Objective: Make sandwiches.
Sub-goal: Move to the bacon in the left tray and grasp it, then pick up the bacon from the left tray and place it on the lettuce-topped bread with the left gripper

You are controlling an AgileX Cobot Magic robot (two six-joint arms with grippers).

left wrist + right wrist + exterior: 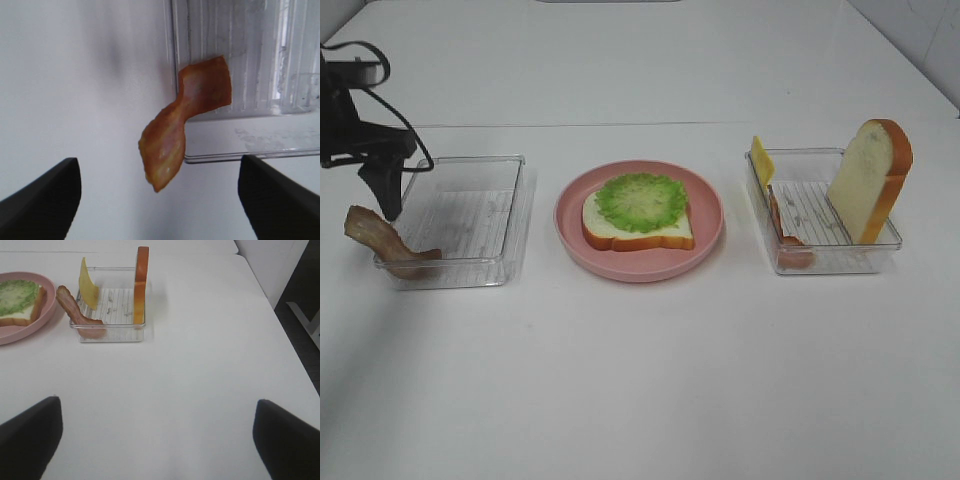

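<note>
My left gripper pinches the bacon's outer end (365, 227) next, since that end is past the clear tray's rim while the rest lies slack inside.
A bread slice (638, 232) topped with a green lettuce leaf (642, 200) lies on the pink plate (575, 240) in the middle. One brown bacon strip (380, 240) hangs over the front left corner of the left clear tray (460, 222); in the left wrist view this bacon strip (180, 125) droops off the tray (250, 75). My left gripper (388, 205) (160, 200) hovers just above it, open and empty. The right tray (820, 215) holds a yellow cheese square (761, 160), another bacon strip (790, 238) and an upright bread slice (870, 180). My right gripper (160, 440) is open over bare table, well short of that tray (107, 305).
The white table (640, 380) stretches wide in front of the trays and plate. In the right wrist view the table's edge (280, 315) drops off to a dark floor beyond the right tray.
</note>
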